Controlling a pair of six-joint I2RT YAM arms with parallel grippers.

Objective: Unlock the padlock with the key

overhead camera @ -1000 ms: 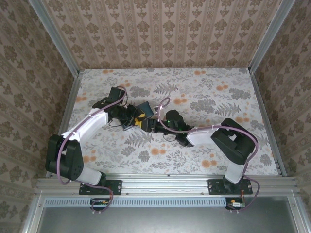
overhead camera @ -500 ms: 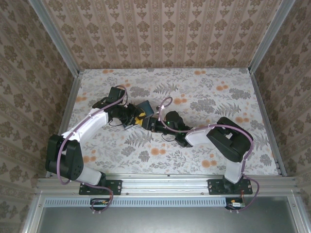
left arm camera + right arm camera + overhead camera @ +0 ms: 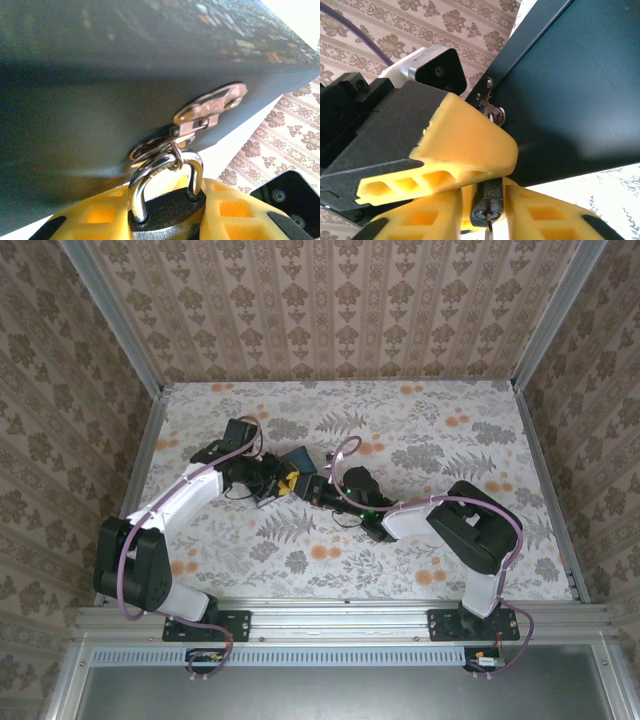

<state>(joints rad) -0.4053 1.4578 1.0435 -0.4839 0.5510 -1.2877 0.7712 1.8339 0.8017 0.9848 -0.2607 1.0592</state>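
Observation:
The shackle hooks through the hasp ring and the padlock would stay hanging there, so my left gripper should open its fingers.
The padlock (image 3: pixel 172 209) is a small dark body with a silver shackle (image 3: pixel 139 186). The shackle is hooked through the hasp ring (image 3: pixel 150 146) of a dark blue box (image 3: pixel 297 458). My left gripper (image 3: pixel 167 220) is shut on the padlock's body, a yellow finger (image 3: pixel 90 217) on each side. In the right wrist view the keyhole end of the padlock (image 3: pixel 487 202) faces me with the thin key (image 3: pixel 489 227) stuck in it. My right gripper (image 3: pixel 485 194) has its fingers (image 3: pixel 547 217) close on either side of that end. The key's head is cut off below the frame.
The box lies tilted on the flowered tabletop (image 3: pixel 420 440) between both wrists, left of centre. Patterned walls (image 3: pixel 330 310) and metal rails close in the table. The left arm's finger (image 3: pixel 465 145) and wrist camera (image 3: pixel 437 70) crowd the right wrist's view.
The right gripper's fingers have drawn closer together around the padlock's keyhole end, and the box has shifted slightly. The left gripper keeps its hold, unmoved.

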